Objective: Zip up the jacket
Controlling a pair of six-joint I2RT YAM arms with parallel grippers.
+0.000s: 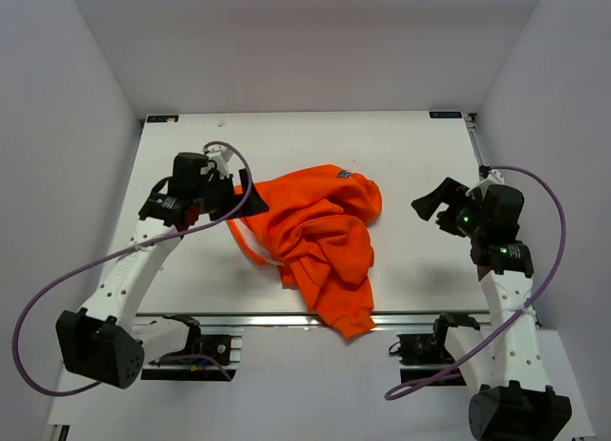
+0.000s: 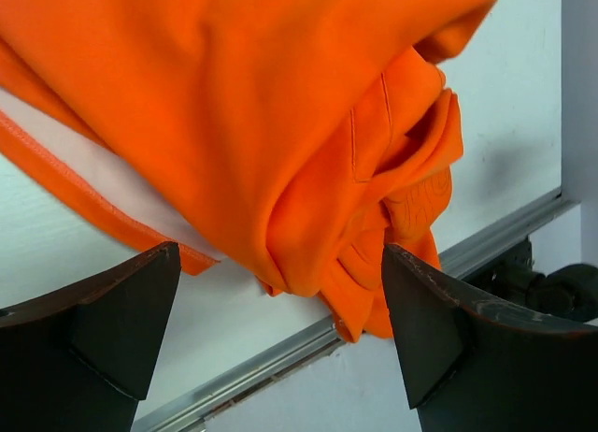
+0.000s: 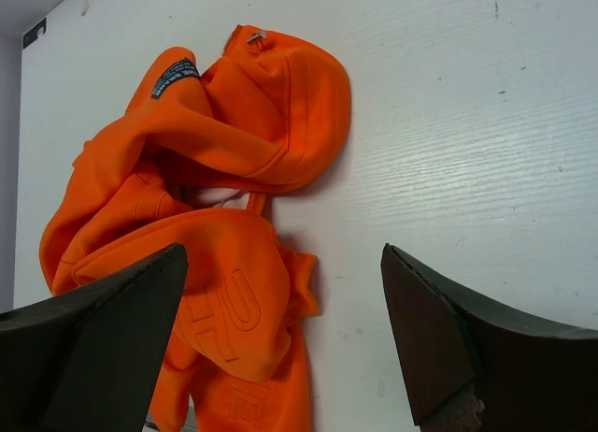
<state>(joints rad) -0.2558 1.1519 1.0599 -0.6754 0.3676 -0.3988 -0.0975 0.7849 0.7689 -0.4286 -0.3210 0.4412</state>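
The fold [image 1: 348,180] beside the dark label is on the orange jacket [image 1: 320,236]. My right gripper will pick up the jacket there next, so both grippers can spread it for zipping.
The orange jacket [image 1: 320,236] lies crumpled in a heap on the white table, one part hanging over the near edge. My left gripper [image 1: 239,199] is open and empty at the jacket's left side, just above the fabric. In the left wrist view the jacket [image 2: 280,123] fills the top, with a pale lining strip at the left; the gripper [image 2: 280,292] gapes below it. My right gripper [image 1: 434,207] is open and empty, well right of the jacket. The right wrist view shows the jacket [image 3: 215,198] bunched up, with a dark label [image 3: 175,77]; the gripper [image 3: 285,301] stands apart from it.
The white table [image 1: 420,155] is walled by white panels at the left, back and right. A metal rail [image 1: 248,319] runs along the near edge; it also shows in the left wrist view [image 2: 280,357]. Purple cables [image 1: 544,260] loop from both arms.
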